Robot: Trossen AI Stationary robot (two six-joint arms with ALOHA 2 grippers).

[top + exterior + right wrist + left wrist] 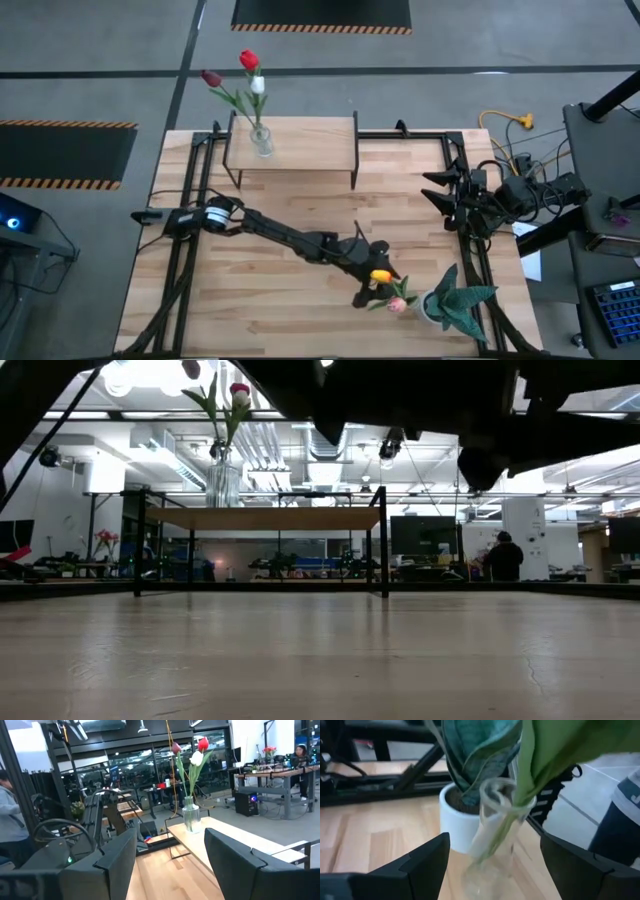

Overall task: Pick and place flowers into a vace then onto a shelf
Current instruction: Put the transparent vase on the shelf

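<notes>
I need to move my left gripper forward before I close it on the glass vase. Its fingers end short of the neck (498, 826) beside the white pot (456, 822).
On the shelf (290, 140) stands a glass vase (261, 141) holding red, white and maroon tulips (249, 62); the low view shows the shelf (270, 518) and this vase (222, 480) too. A second glass vase (492, 835) holds green stems, with an orange-yellow tulip (381, 275) and a pink one (398, 305). It stands on the table near the right near corner and looks tilted. My left gripper (495, 845) (372, 288) is open, one finger on each side of this vase, with gaps showing. My right gripper (170, 840) (440, 190) is open and waits at the table's right edge.
A white pot (452, 827) with a spiky green plant (455, 300) stands right behind the second vase, toward the table's right edge. Black frame rails (470, 260) run along the table's sides. Bare wood (260, 290) lies between the shelf and the near edge.
</notes>
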